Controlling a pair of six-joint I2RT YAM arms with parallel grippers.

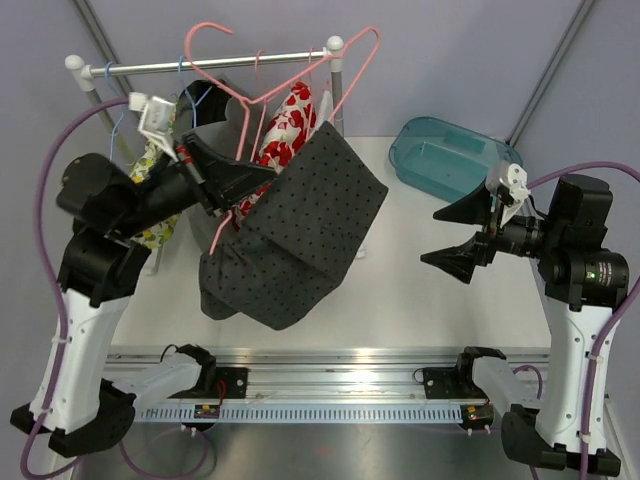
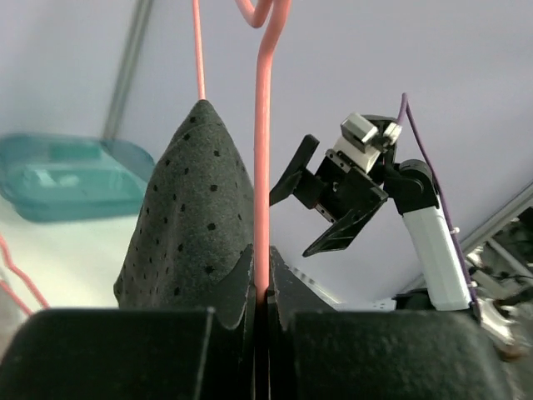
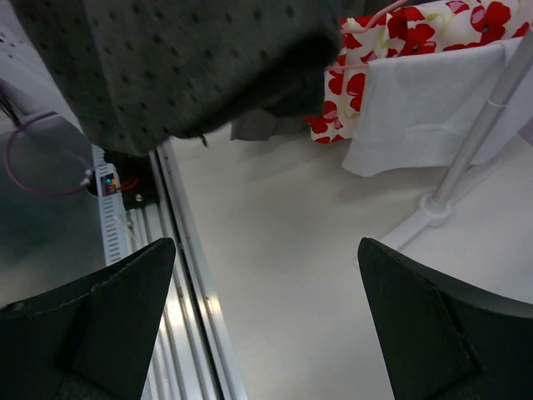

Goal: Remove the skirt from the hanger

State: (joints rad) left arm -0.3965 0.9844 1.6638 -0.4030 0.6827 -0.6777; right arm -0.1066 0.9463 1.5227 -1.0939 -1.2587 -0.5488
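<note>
My right gripper will next grab the dotted skirt (image 1: 300,235) by the side away from my left gripper to pull it off the hanger.
A dark grey dotted skirt (image 1: 300,235) is draped over a pink wire hanger (image 1: 345,85) and hangs above the table, in front of the rack. My left gripper (image 1: 250,185) is shut on the hanger's wire beside the skirt. In the left wrist view the pink wire (image 2: 262,183) runs up from between the closed jaws, with the skirt (image 2: 191,225) just to its left. My right gripper (image 1: 430,237) is open and empty, to the right of the skirt and apart from it. In the right wrist view the skirt's lower edge (image 3: 166,75) hangs above and ahead of the open fingers (image 3: 117,308).
A clothes rail (image 1: 220,65) at the back carries a second pink hanger (image 1: 205,40), a red floral garment (image 1: 285,125) and a yellow-green floral one (image 1: 155,225). A teal bin (image 1: 450,155) sits at the back right. The rack's pole and foot (image 3: 466,158) stand beside a white cloth (image 3: 408,108).
</note>
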